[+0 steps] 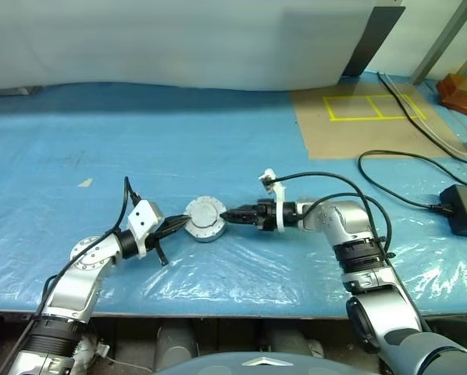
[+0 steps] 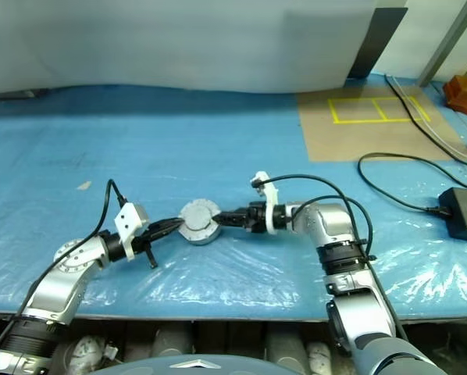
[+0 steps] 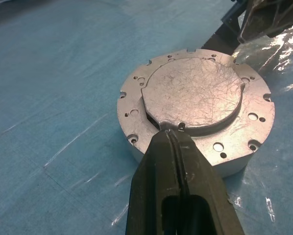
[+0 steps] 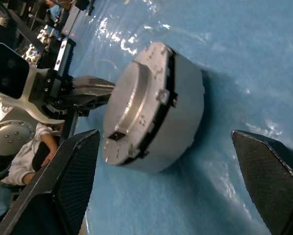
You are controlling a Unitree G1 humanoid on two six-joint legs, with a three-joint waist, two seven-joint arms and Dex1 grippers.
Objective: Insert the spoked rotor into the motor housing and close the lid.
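My right gripper takes hold of the motor housing by its thinner edge (image 1: 221, 224) (image 4: 161, 142) next, between lid and base, since the motor housing's round side spreads wide.
The motor housing (image 1: 206, 230) is a round silver puck on the blue plastic-covered table, near the front. The lid (image 3: 193, 93), a scratched silver disc with a raised centre and small holes round its rim, lies flat on top of the housing. A dark seam runs between the two in the right wrist view. The spoked rotor is hidden. My left gripper (image 1: 184, 224) is shut, and its tip (image 3: 172, 133) touches the lid's edge on the housing's left. My right gripper (image 1: 228, 214) is open just right of the housing, its fingers (image 4: 68, 181) spread wide and holding nothing.
A black power adapter (image 1: 464, 209) and black cables (image 1: 390, 164) lie at the right. A brown board with yellow tape (image 1: 366, 117) and an orange object (image 1: 461, 92) are at the back right. The table's front edge (image 1: 218, 308) is some way in front of both grippers.
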